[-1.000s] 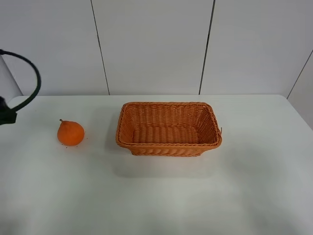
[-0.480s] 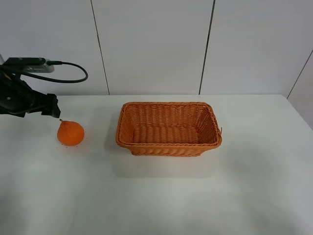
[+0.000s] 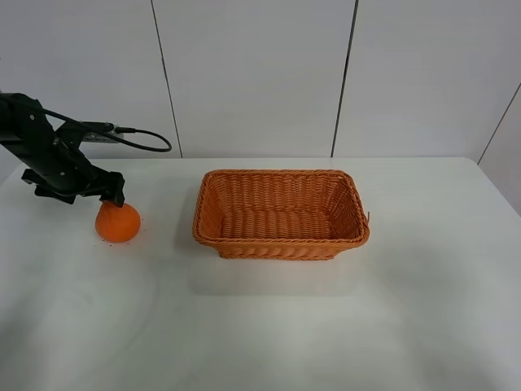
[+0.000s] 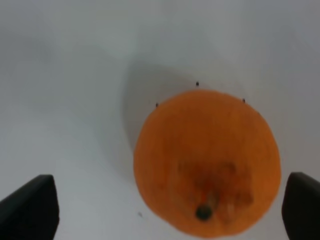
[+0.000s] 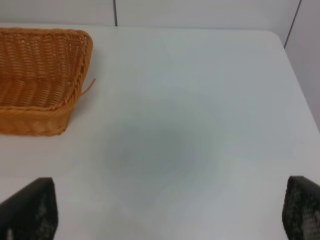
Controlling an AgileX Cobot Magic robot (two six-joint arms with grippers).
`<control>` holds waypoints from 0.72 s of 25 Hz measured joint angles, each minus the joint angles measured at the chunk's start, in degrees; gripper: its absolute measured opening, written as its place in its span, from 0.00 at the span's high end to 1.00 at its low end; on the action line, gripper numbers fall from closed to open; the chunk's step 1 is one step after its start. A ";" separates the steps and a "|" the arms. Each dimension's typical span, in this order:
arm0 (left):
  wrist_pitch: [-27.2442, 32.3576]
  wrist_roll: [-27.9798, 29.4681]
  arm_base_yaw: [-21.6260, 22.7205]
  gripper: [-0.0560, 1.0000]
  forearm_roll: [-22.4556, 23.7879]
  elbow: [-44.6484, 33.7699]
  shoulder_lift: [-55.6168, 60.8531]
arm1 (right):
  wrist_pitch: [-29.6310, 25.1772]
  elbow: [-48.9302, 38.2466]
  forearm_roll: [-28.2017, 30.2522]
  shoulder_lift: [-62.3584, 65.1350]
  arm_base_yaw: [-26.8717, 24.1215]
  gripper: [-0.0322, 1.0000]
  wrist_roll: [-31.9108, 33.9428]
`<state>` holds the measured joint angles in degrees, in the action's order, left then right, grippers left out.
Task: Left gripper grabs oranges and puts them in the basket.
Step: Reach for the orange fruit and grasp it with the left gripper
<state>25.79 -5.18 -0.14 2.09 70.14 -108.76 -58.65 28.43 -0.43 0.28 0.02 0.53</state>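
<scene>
The left gripper isn't ready to close and has to go lower first: its fingers stop at the orange's top (image 3: 118, 210) (image 4: 205, 115), above the orange's round sides, so they would miss if they closed now.
The orange (image 3: 118, 224) sits on the white table (image 3: 269, 326), left of the wicker basket (image 3: 281, 213). My left gripper (image 3: 110, 194) hangs just over the orange's top, touching or nearly touching its neck. In the left wrist view the orange (image 4: 207, 160) fills the middle with its stem facing the camera. The left gripper (image 4: 165, 210) is open, with one black fingertip (image 4: 27, 207) on each side of the fruit and apart from it. The right gripper (image 5: 165, 210) is open and empty above bare table; it does not show in the exterior view.
The basket (image 5: 40, 75) is empty, and its corner shows in the right wrist view. A black cable (image 3: 146, 140) loops off the left arm toward the back wall. The table's right edge (image 5: 295, 65) runs close to the wall panels.
The left arm has come in from the left edge and moved right and down; its gripper now sits over the orange. The orange and basket have not moved.
</scene>
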 joint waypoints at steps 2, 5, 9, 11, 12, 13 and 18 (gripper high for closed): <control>-1.11 -0.42 0.00 0.00 0.00 0.11 -0.94 | 0.00 0.00 0.00 0.00 0.00 0.30 0.00; -1.69 -0.96 -0.05 0.00 -0.02 0.56 -2.59 | 0.00 0.00 0.00 0.00 0.00 0.30 0.00; -2.53 -1.84 -0.53 0.00 -0.14 0.75 -4.46 | 0.00 0.00 0.00 0.00 0.00 0.30 0.00; -2.53 -2.60 -0.60 0.00 -1.09 0.75 -5.28 | 0.00 0.00 0.00 0.00 0.00 0.30 0.00; -2.53 -3.03 -0.60 0.00 -1.54 0.75 -5.66 | 0.00 0.00 0.00 0.00 0.00 0.30 0.00; -2.53 -3.31 -0.60 0.00 -2.09 0.75 -6.07 | 0.00 0.00 0.00 0.00 0.00 0.30 0.00; -2.57 -3.89 -0.60 0.02 -3.22 0.80 -7.23 | 0.00 0.00 0.00 0.00 0.00 0.30 0.00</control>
<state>23.21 -9.07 -0.74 -1.13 70.94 -115.99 -58.65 28.43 -0.43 0.28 0.02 0.53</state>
